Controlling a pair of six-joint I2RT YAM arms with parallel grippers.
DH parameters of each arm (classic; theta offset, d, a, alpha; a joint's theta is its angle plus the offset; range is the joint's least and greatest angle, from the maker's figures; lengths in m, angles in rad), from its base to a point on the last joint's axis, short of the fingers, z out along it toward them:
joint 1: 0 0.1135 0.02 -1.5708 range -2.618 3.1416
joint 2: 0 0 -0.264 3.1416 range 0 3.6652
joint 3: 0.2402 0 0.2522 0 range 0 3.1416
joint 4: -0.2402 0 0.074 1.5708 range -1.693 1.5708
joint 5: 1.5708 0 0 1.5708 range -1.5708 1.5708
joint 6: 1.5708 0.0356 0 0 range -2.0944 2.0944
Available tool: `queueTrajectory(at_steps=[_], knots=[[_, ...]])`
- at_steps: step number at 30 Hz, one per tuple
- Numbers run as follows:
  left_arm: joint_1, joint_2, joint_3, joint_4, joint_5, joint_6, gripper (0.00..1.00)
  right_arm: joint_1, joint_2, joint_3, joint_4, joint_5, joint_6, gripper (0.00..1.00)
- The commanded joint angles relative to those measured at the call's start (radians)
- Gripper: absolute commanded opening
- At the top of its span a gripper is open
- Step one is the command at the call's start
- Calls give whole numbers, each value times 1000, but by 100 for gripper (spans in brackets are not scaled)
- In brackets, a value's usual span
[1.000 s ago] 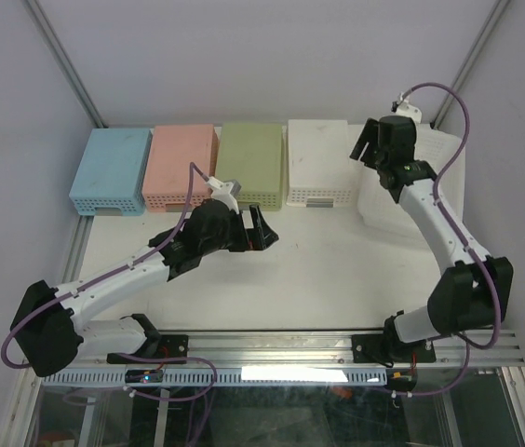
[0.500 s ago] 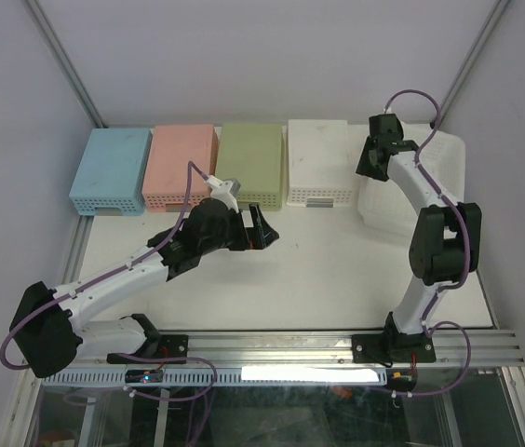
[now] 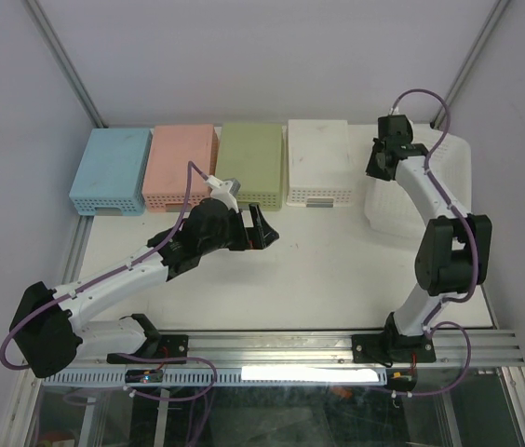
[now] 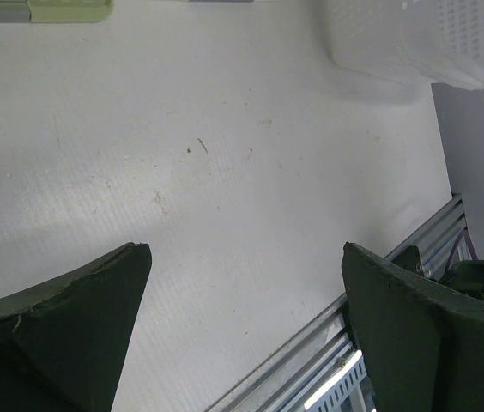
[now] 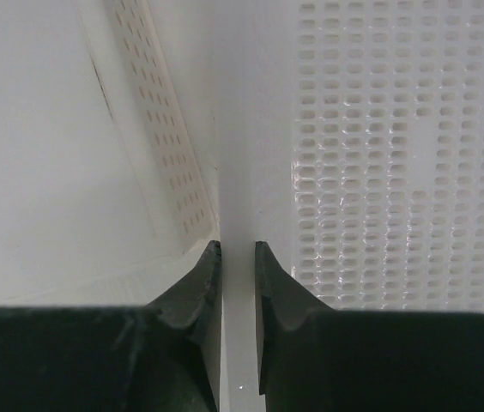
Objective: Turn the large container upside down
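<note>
The large container's thin white side is pinched between my right gripper's fingers. That side would come up and the container would tilt if I lifted my right gripper now.
The large container (image 3: pixel 449 177) is a white perforated bin standing open side up at the table's right, far side. My right gripper (image 3: pixel 381 163) reaches down onto its left wall. In the right wrist view the two fingers sit on either side of that thin white wall (image 5: pixel 238 129), so the right gripper (image 5: pixel 238 246) is shut on it. My left gripper (image 3: pixel 261 228) hovers open over the middle of the table. The left wrist view shows nothing between the left gripper (image 4: pixel 246 247) fingers, and the container (image 4: pixel 414 39) lies far off at the top right.
Four smaller bins lie bottom up in a row along the back: blue (image 3: pixel 109 169), pink (image 3: pixel 181 166), green (image 3: pixel 250 163) and white (image 3: pixel 318 160). The white one stands close beside the large container. A metal rail (image 3: pixel 272 345) runs along the table's near edge.
My right arm swung in and down onto the container's left wall, and its jaws closed on it. The left arm has not moved.
</note>
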Motion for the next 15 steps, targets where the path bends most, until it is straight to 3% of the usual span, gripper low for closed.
queueTrajectory(at_steps=[1, 15], knots=[[-11, -5, 16, 48, 16, 6, 99, -24, -143, 2, 21, 13, -9, 1], [-11, -1, 14, 51, 21, 7, 99, -31, -342, 45, -38, -7, -22, 0]])
